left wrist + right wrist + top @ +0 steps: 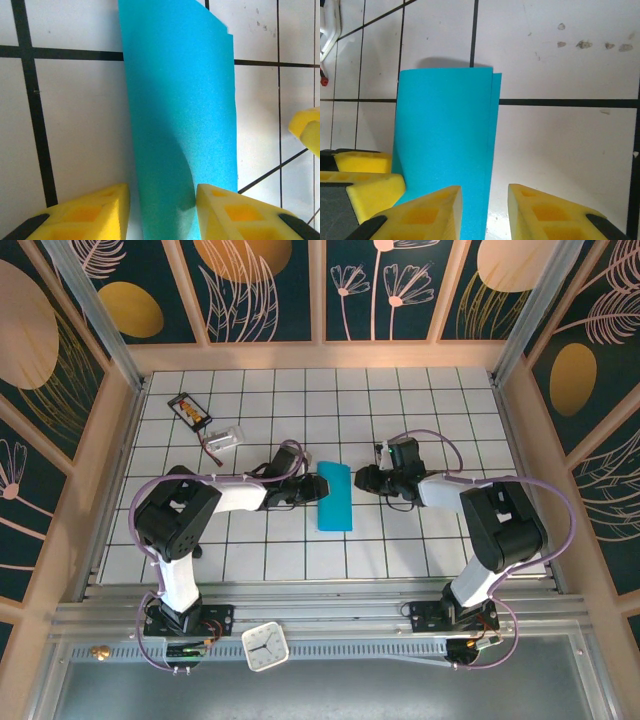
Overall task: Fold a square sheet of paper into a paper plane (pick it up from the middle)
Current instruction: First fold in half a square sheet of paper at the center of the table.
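My right gripper shuts its empty fingers over the folded paper next, near the layered edge (350, 483) (487, 199). This readies the closed fingertips for creasing the paper's fold.
The square sheet of paper (335, 497) is teal-blue and lies folded in half as a narrow rectangle on the white tiled table (400, 400); a paper plane is out of view. My left gripper (308, 490) is at its left edge, low over the tiles. In the left wrist view the paper (180, 125) runs between my open yellow jaws (162, 192), with its fold bulging up against the right finger (220, 205). My right gripper (362, 480) is at the paper's right edge. In the right wrist view its jaws (485, 192) stand open over the paper's (445, 135) layered edge.
A small black card with orange marks (190, 410) and a clear plastic piece (225, 437) lie at the back left. A white clock (265, 647) sits on the front rail. Wooden walls close in the table on three sides.
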{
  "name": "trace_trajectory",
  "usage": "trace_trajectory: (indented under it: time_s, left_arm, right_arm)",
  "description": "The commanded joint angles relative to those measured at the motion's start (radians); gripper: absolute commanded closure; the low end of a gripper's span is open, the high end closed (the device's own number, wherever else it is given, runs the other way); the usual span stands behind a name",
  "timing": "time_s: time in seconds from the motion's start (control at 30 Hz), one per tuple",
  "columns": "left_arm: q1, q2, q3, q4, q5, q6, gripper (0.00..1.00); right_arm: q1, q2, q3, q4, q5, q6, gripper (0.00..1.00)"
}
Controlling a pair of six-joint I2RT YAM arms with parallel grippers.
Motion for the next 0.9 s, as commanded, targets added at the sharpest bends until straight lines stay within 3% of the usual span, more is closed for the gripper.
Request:
trace_trajectory:
  time_s: [0.0, 0.3, 0.57, 0.87]
  left_arm:
    - [-0.009, 0.068, -0.003, -0.078, -0.024, 0.027, 0.59]
    - [-0.011, 0.075, 0.007, -0.078, -0.026, 0.032, 0.6]
    - [-0.01, 0.097, 0.021, -0.095, -0.021, 0.043, 0.58]
    - [-0.011, 0.109, 0.032, -0.117, -0.025, 0.071, 0.57]
  right_arm:
    - [-0.002, -0.013, 0.018, -0.02, -0.006, -0.01, 0.68]
    - [-0.002, -0.005, 0.019, -0.019, -0.018, -0.004, 0.69]
    - [0.007, 0.012, 0.02, -0.014, -0.034, 0.01, 0.83]
    - [0.007, 0.026, 0.03, -0.02, -0.031, 0.005, 0.87]
